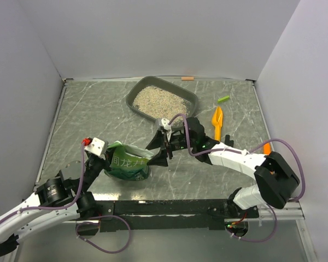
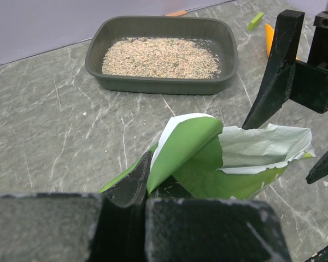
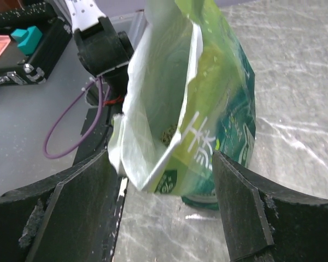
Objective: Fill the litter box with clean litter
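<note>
I will next pinch the bag's opening together with my right gripper, at the opening's end opposite my left gripper. This will give me a hold on both ends of the opening, as my left gripper already has the other end.
The dark-grey litter box point(image 1: 132, 98) sits at the back centre, holding a layer of beige-grey clean litter point(image 1: 161, 102). It also shows in the left wrist view point(image 2: 153, 84) with the litter point(image 2: 161, 57). A green glossy bag point(image 1: 128, 162) stands near the front, its mouth open to the right. My left gripper point(image 2: 145, 170) is shut on the bag's folded top edge point(image 2: 186, 144). My right gripper point(image 3: 164, 185) is open at the bag's mouth point(image 3: 218, 109), its fingers on either side and apart from it. A little litter point(image 3: 168, 134) shows inside the bag.
An orange scoop point(image 1: 217, 121) lies right of the litter box, with a small green piece point(image 1: 223, 99) behind it. A small orange strip point(image 1: 187, 78) lies at the back wall. White walls enclose the table on three sides.
</note>
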`<state>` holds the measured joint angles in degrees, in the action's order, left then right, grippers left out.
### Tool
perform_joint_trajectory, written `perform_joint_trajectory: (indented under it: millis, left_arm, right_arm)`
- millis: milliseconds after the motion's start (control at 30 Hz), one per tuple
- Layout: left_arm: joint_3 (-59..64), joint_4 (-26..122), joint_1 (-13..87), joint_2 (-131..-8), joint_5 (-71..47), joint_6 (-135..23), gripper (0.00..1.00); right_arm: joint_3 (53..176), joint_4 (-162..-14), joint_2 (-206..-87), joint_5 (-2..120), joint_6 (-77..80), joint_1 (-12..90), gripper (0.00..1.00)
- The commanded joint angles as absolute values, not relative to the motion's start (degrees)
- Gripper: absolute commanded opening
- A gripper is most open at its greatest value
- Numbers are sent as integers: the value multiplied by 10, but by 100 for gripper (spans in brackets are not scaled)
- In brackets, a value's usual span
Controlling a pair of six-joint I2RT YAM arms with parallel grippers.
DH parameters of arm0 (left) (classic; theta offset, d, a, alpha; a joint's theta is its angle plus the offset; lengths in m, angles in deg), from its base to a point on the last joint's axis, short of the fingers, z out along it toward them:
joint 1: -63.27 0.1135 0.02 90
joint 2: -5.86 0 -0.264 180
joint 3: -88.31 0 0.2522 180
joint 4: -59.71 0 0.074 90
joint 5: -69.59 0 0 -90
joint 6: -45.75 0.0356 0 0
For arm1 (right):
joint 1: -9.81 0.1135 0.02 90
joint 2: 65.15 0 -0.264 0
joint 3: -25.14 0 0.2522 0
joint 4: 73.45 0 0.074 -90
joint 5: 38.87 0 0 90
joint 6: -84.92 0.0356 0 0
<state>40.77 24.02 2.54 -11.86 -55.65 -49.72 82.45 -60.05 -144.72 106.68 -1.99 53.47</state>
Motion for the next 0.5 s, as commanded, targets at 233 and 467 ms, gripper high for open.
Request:
perform_joint_trajectory:
  millis: [233,467]
  left_arm:
    - [359,310,27,-113,-566,-522,1]
    - [348,312,27,-119,-557,-530,1]
  right_arm:
    - [861,-455,-1503,1088,59,549,55]
    - [836,-398,-1508,1062,85,549,0]
